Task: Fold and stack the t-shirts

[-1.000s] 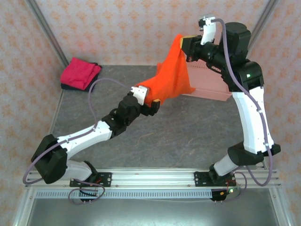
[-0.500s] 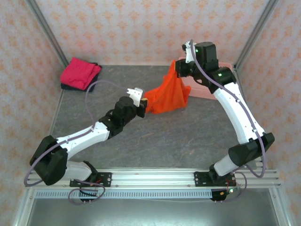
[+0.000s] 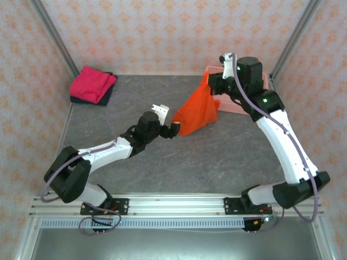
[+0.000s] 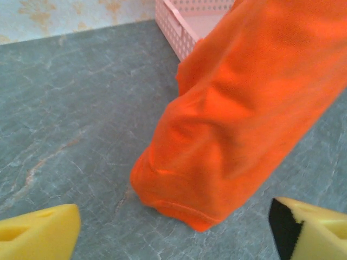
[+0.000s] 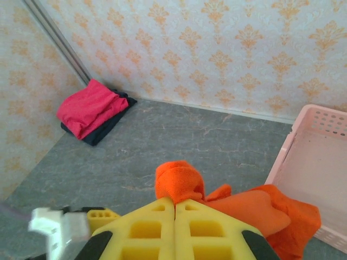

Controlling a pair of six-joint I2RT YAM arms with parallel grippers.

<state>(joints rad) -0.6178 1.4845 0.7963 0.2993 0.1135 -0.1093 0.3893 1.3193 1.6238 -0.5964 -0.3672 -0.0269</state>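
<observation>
The orange t-shirt needs to be spread for folding, so the left gripper will next grab it by its hanging lower corner (image 3: 182, 129) (image 4: 182, 207), opposite the right gripper's pinch.
The orange t-shirt (image 3: 196, 111) hangs bunched from my right gripper (image 3: 210, 82), which is shut on its top edge; the yellow fingertips (image 5: 162, 214) pinch a fold of orange cloth (image 5: 180, 181). Its lower hem (image 4: 184, 208) drops to just above the table. My left gripper (image 3: 173, 129) stands open beside that lower corner, its yellow pads (image 4: 38, 233) spread wide with nothing between them. The magenta t-shirt (image 3: 93, 82) lies folded on the dark navy t-shirt (image 3: 105, 96) in the back left corner; the same pile shows as magenta (image 5: 89, 105) over navy (image 5: 105, 125).
A pink lattice basket (image 3: 230, 105) sits at the back right, partly behind the right arm and the hanging shirt; its wall (image 5: 282, 157) and corner (image 4: 181, 24) are close to the cloth. Bare grey tabletop (image 3: 217, 157) spreads across the middle and front.
The left gripper closed at the shirt's lower corner half a second ago and has since opened, so the corner now hangs free. The right gripper moved right and lower with the shirt.
</observation>
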